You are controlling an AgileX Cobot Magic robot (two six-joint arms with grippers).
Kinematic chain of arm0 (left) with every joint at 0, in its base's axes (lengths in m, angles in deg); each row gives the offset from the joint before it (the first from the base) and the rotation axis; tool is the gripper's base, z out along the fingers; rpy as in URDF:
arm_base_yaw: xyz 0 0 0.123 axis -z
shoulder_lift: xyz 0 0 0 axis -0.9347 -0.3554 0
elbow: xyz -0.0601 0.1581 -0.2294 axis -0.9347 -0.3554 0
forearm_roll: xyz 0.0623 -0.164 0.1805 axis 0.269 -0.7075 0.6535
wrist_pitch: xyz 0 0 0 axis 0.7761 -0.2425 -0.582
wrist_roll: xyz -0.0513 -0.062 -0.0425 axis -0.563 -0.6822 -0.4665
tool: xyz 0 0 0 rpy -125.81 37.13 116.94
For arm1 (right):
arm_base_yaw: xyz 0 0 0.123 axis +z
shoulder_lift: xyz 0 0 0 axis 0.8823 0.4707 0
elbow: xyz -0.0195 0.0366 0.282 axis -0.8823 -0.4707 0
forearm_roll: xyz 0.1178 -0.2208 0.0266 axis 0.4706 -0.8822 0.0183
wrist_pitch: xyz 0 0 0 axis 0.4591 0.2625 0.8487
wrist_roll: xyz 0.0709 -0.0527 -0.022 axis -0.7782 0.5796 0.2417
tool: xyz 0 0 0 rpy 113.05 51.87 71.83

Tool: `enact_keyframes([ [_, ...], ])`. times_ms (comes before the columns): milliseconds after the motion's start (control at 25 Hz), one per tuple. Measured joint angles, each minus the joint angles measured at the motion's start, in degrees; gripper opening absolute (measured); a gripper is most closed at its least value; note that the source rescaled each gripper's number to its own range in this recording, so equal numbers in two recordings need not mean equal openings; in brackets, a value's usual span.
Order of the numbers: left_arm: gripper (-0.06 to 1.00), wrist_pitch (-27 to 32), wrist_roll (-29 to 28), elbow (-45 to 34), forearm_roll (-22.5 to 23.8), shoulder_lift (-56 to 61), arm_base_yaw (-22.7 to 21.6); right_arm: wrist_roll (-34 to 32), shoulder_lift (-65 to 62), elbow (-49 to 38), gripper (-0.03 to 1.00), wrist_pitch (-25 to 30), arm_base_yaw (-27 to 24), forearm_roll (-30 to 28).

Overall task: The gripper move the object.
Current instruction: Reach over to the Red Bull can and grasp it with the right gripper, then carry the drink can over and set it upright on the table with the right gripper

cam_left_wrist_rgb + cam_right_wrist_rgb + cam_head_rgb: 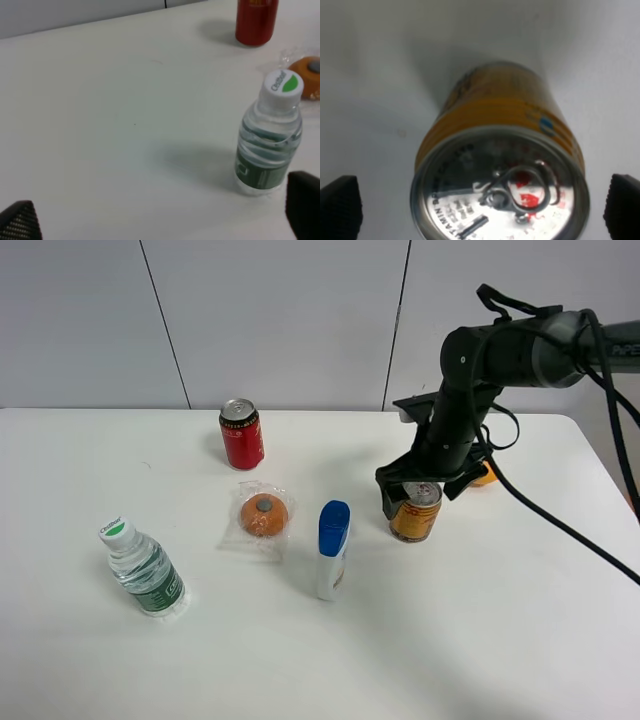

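Note:
I will close my right gripper now, because both fingers reach down past the can's silver top [427, 493] on either side of the can's upper body [417, 514] and would hold the yellow-gold can.
The yellow-gold can [415, 517] with a silver top stands upright on the white table [480, 640], right of centre. My right gripper [419, 494] hangs right over it, its jaws apart with one black finger on each side of the can's top. In the right wrist view the can [500, 150] fills the middle, and the fingertips [339, 205] sit at both edges with a gap to the can. My right gripper [480, 207] is open. My left gripper [160, 220] is open and empty, high over bare table; it is out of the exterior high view.
A red soda can [242, 434] stands at the back. A wrapped orange round thing [263, 515] and a white bottle with a blue cap [332, 550] sit mid-table. A water bottle [142, 568] stands front left, close to my left gripper [270, 145]. An orange object [487, 477] lies behind my right arm.

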Motion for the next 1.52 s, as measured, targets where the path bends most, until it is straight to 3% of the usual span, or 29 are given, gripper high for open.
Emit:
enact_keyframes([
  [120,1.00,0.00,0.00,0.00,-0.06,0.00,0.00,0.00,0.78,0.00,0.83,-0.14,0.00,0.00],
  [280,1.00,0.00,0.00,0.00,-0.06,0.00,0.00,-0.45,1.09,0.00,0.47,-0.14,0.00,0.00],
  [400,1.00,0.00,0.00,0.00,-0.06,0.00,0.00,-0.65,1.34,0.00,0.35,-0.79,0.00,0.00],
  [960,1.00,0.00,0.00,0.00,-0.06,0.00,0.00,-0.65,1.45,0.00,0.30,-3.24,0.00,0.00],
  [1240,1.00,0.00,0.00,0.00,-0.06,0.00,0.00,-0.65,1.45,0.00,0.03,-3.24,0.00,-0.19],
  [1520,1.00,0.00,0.00,0.00,-0.06,0.00,0.00,-0.65,1.45,0.00,0.00,-2.45,0.00,-0.20],
])
